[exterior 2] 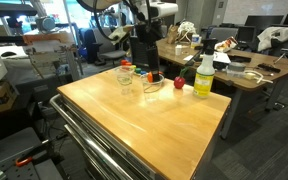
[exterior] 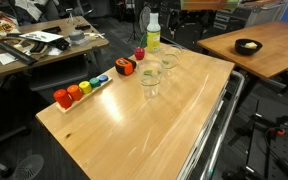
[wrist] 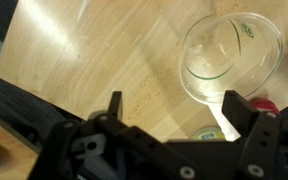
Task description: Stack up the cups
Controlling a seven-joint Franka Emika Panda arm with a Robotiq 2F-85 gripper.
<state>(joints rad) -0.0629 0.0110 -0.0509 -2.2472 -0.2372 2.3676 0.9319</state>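
Note:
My gripper is going to grab the rim of the upright clear cup next, with one finger inside the cup's side. The cup's base then stays free to stack into another cup.
Clear plastic cups stand at the far end of the wooden table (exterior: 134, 125). In an exterior view a tumbler (exterior: 151, 85) stands nearest, with a wider cup (exterior: 169, 58) behind it. In an exterior view a tumbler (exterior 2: 126, 78) and a wide cup (exterior 2: 152, 83) stand below the arm. In the wrist view I look down into one clear cup (wrist: 232, 55), upright and empty. My gripper (wrist: 176, 108) is open and empty, above the table, with this cup just beyond its fingertips and off to one side. A third cup is hard to make out.
A yellow-green bottle (exterior: 153, 32) with a white cap stands by the cups; it also shows in an exterior view (exterior 2: 203, 75). A row of coloured blocks (exterior: 81, 90) lies along one table edge. A red object (wrist: 271, 105) sits near the cup. Desks surround the table.

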